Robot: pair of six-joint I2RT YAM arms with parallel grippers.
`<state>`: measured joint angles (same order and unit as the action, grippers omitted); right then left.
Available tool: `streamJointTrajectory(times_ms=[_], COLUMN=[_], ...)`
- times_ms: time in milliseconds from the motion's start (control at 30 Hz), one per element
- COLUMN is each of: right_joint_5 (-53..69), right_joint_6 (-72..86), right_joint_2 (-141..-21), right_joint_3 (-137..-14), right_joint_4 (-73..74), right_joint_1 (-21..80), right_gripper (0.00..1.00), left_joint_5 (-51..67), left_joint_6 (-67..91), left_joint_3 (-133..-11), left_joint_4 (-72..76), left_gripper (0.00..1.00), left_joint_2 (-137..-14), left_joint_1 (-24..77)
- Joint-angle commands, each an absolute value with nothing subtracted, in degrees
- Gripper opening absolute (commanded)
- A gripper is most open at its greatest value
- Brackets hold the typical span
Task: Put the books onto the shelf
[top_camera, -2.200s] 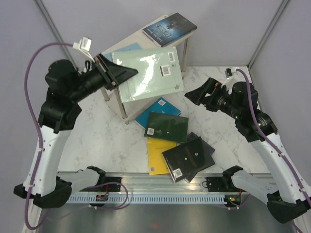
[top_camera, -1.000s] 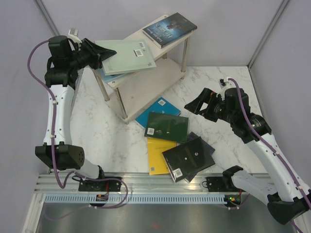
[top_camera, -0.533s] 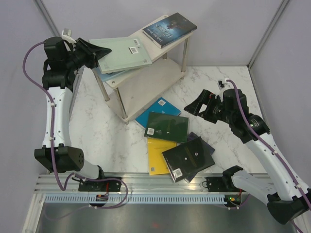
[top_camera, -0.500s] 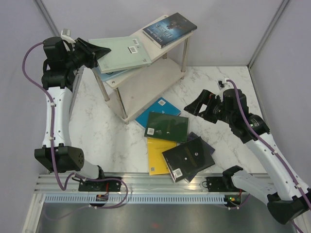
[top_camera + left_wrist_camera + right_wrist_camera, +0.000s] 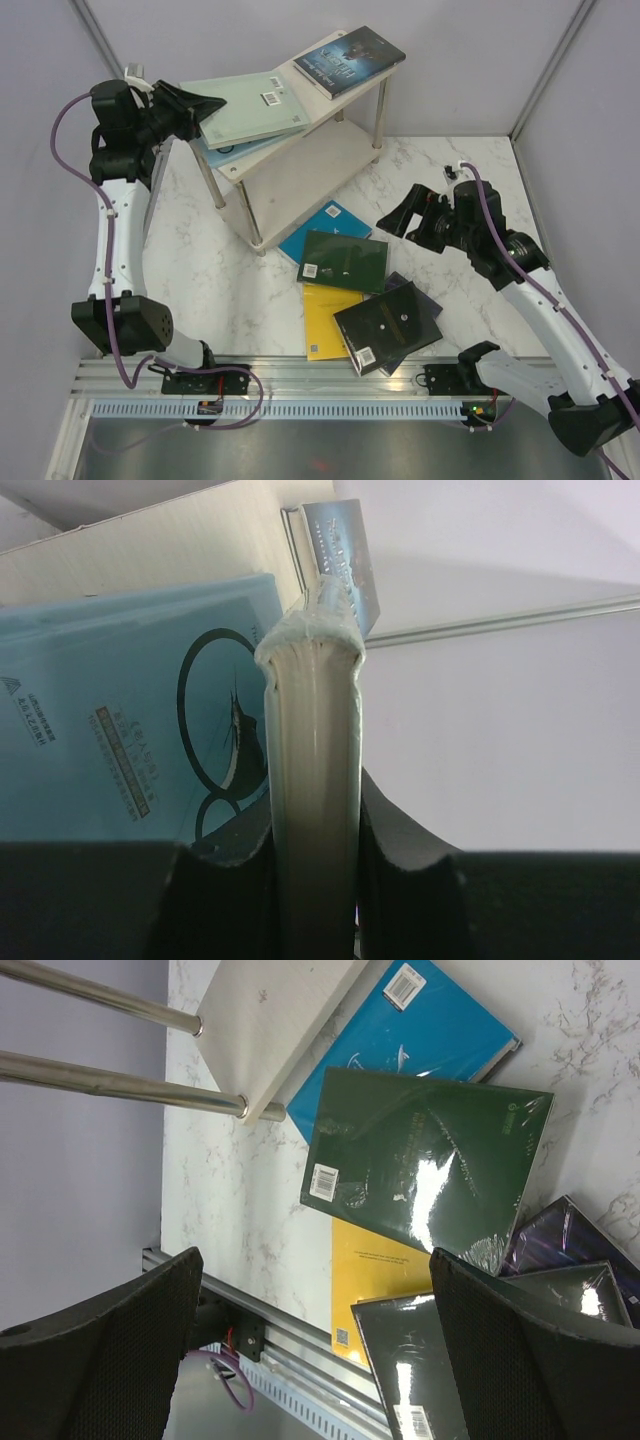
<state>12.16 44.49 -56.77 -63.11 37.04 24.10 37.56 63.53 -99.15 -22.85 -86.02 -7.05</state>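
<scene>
My left gripper should open now. The pale green book hangs over the light blue book (image 5: 232, 151) with its near side close to it, so the green book would land.
My left gripper (image 5: 205, 105) is shut on the edge of a pale green book (image 5: 255, 106), holding it roughly level over the left end of the shelf (image 5: 310, 170). Under it a light blue book (image 5: 232, 151) lies on the top board. In the left wrist view the green book's edge (image 5: 318, 770) sits clamped between my fingers (image 5: 400, 850), with the light blue cover (image 5: 110, 740) alongside. A dark pictorial book (image 5: 350, 60) lies at the top board's far end. My right gripper (image 5: 398, 214) hangs open above the table, and its camera sees the dark green book (image 5: 425, 1160) below.
On the marble table in front of the shelf lie a teal-blue book (image 5: 322, 226), a dark green one (image 5: 345, 262), a yellow one (image 5: 328, 320), a black one (image 5: 388, 325) and a purple one (image 5: 422, 298), overlapping. The metal rail (image 5: 320, 385) runs along the near edge.
The left gripper has carried the pale green book down and left to over the left end of the shelf's top board, then edged it slightly left. The right arm has barely shifted.
</scene>
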Motion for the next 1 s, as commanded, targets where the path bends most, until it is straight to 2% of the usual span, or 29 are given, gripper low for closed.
streamJointTrajectory(times_ms=[0,67,267,400,500,567,600,633,767,967], right_joint_5=[12.9,13.0,13.0,13.2,13.3,13.5,13.4,13.6,13.7,14.0], right_joint_6=[43.7,43.7,43.3,43.2,43.2,43.2,43.1,43.2,43.2,43.2], right_joint_2=[-57.4,-57.6,-58.1,-57.8,-57.6,-57.7,-57.5,-57.4,-57.0,-56.6], right_joint_3=[-62.8,-62.8,-62.6,-62.1,-61.7,-61.5,-61.3,-61.3,-60.6,-59.6], right_joint_4=[35.5,35.3,35.2,35.2,35.2,35.2,35.2,35.2,35.2,35.3], right_joint_1=[23.9,24.0,24.0,24.0,24.0,23.9,23.9,24.0,23.9,23.9], right_gripper=[0.98,0.98,0.98,0.98,0.98,0.98,0.98,0.98,0.98,0.98], left_joint_5=[38.4,37.5,38.1,34.6,31.8,29.7,28.9,27.4,23.9,24.0], left_joint_6=[64.2,63.4,58.4,52.4,48.3,45.9,43.8,42.9,38.4,37.6], left_joint_3=[-99.7,-99.6,-103.6,-107.1,-110.6,-113.6,-114.5,-115.4,-119.1,-119.2], left_joint_4=[-16.0,-16.8,-23.2,-29.0,-34.5,-38.4,-39.5,-40.6,-45.6,-47.0], left_gripper=[0.06,0.08,0.3,0.64,0.76,0.81,0.97,1.0,1.0,1.0], left_joint_2=[-86.0,-86.0,-88.4,-88.9,-90.0,-90.9,-91.1,-91.3,-91.5,-90.0], left_joint_1=[-7.3,-7.3,-7.3,-7.5,-7.8,-7.9,-8.1,-8.3,-9.7,-12.8])
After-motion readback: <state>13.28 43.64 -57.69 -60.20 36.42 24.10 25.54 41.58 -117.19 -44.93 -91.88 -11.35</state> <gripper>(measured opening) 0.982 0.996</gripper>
